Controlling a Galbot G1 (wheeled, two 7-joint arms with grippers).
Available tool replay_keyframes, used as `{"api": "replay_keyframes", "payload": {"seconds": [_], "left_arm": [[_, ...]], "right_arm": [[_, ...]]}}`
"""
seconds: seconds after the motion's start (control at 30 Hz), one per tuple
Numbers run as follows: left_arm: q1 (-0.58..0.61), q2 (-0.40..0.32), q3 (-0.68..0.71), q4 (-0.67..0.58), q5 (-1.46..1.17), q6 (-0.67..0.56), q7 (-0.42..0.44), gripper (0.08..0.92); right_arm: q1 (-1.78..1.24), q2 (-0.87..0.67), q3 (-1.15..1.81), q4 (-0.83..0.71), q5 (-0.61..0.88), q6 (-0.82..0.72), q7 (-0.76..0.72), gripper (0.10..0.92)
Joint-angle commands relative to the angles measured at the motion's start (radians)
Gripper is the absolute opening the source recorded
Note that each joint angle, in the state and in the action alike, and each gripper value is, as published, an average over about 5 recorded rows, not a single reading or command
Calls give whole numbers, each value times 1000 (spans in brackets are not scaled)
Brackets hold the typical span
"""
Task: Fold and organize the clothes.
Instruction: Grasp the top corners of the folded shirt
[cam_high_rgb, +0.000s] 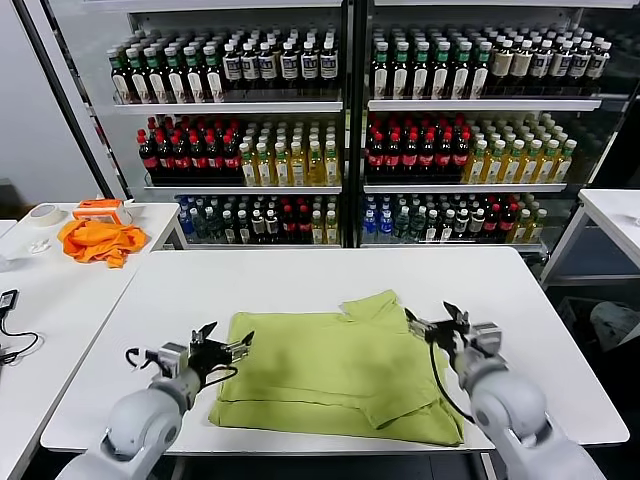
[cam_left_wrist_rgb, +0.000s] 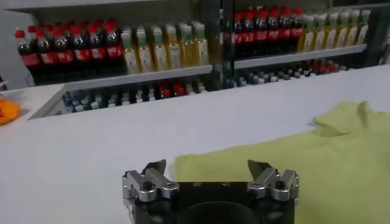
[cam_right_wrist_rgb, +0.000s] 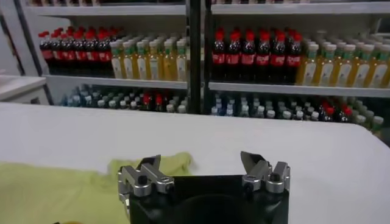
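I should next grab the sleeve corner (cam_high_rgb: 375, 306) of the light yellow-green T-shirt (cam_high_rgb: 335, 365) with my right gripper to fold the T-shirt.
A light yellow-green T-shirt (cam_high_rgb: 335, 365) lies partly folded on the white table (cam_high_rgb: 300, 275), with one sleeve (cam_high_rgb: 375, 307) sticking out toward the back. My left gripper (cam_high_rgb: 228, 349) is open and empty at the shirt's left edge, just above the cloth. My right gripper (cam_high_rgb: 436, 322) is open and empty at the shirt's right edge, near that sleeve. In the left wrist view the shirt (cam_left_wrist_rgb: 292, 164) spreads out ahead of the open gripper (cam_left_wrist_rgb: 207, 167). In the right wrist view the open gripper (cam_right_wrist_rgb: 201, 163) has a corner of the shirt (cam_right_wrist_rgb: 55, 189) beside it.
A bright orange cloth (cam_high_rgb: 97, 240) and a roll of tape (cam_high_rgb: 43, 213) lie on the side table at the left. Glass-fronted shelves of bottles (cam_high_rgb: 350, 120) stand behind the table. Another white table (cam_high_rgb: 615, 215) stands at the right.
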Motion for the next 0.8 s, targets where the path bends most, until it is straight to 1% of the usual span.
{"api": "replay_keyframes", "payload": {"seconds": [0.03,0.23,0.47,0.8], "left_arm": [[-208,-13,81,255,-39,16,63,823],[-236,-22,86,309,-52,23,92,823],[-254,-40,99,342,-49,5,91,822],[-250,-46,98,345,-48,6,91,823]], "right_arm": [[211,132,-96,-312,-35,-4,-14,823],[215,174,-113,-362,-52,-3,3,823],[217,195,-108,-400,-71,-2,9,823],[225,199,-97,-418,-64,-2,8,823]]}}
